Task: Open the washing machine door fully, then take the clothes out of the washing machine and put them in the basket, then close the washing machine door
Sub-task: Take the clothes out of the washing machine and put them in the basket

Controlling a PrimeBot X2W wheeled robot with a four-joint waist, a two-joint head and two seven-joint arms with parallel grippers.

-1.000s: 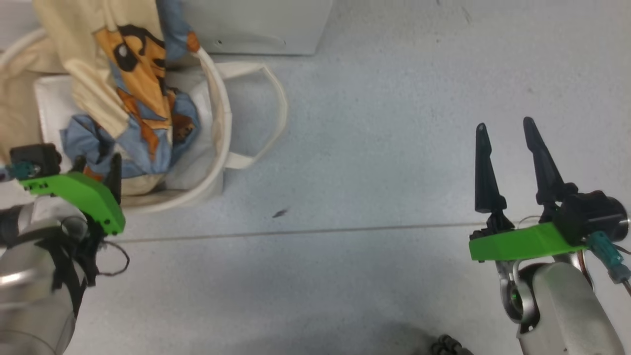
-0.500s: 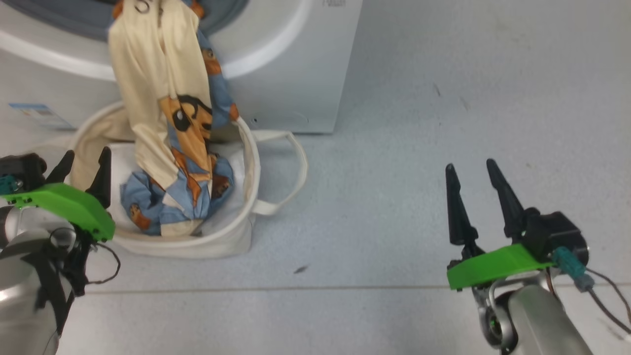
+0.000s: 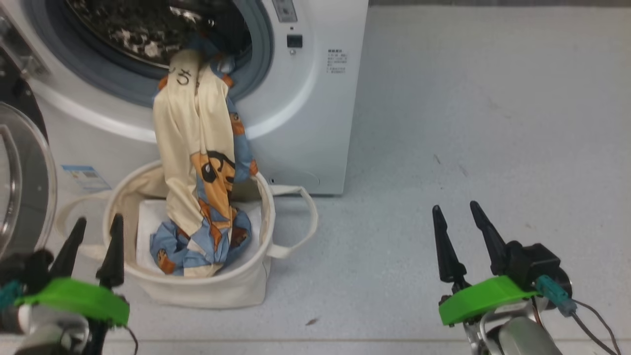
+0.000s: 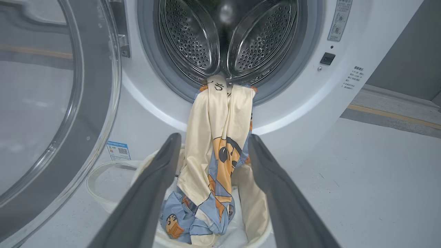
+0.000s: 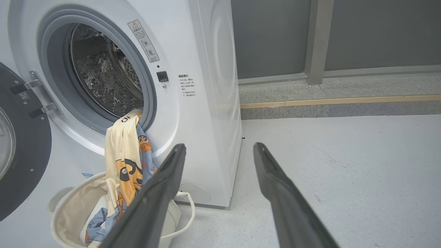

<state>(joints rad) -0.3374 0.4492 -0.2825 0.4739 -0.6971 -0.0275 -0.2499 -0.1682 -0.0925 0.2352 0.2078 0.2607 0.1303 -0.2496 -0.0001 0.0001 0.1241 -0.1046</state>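
Note:
My left gripper grabs the clothes by the cream fold with black print (image 3: 184, 76) next, which stands up at the drum's rim while the lower cloth (image 3: 210, 198) hangs slack.
The washing machine (image 3: 305, 98) stands with its door (image 3: 24, 187) swung open to the left and its steel drum (image 4: 224, 38) exposed. The clothes (image 3: 197, 162), a cream and light blue bundle with orange prints, hang from the drum's lip down into the basket (image 3: 207, 291) on the floor below. My left gripper (image 3: 98, 219) is open just left of the basket, touching nothing. In the left wrist view its fingers (image 4: 151, 186) frame the clothes (image 4: 213, 137) from a distance. My right gripper (image 3: 455, 207) is open over bare floor, well right of the machine.
A flat white pad (image 3: 148, 222) lines the basket's bottom. A blue sticker (image 3: 84, 177) is on the machine's front. Grey floor stretches to the right as far as a raised kerb (image 5: 337, 103) and dark wall behind.
The head camera has tilted up, bringing the machine's opening and door into view. Both grippers stay open and hold nothing.

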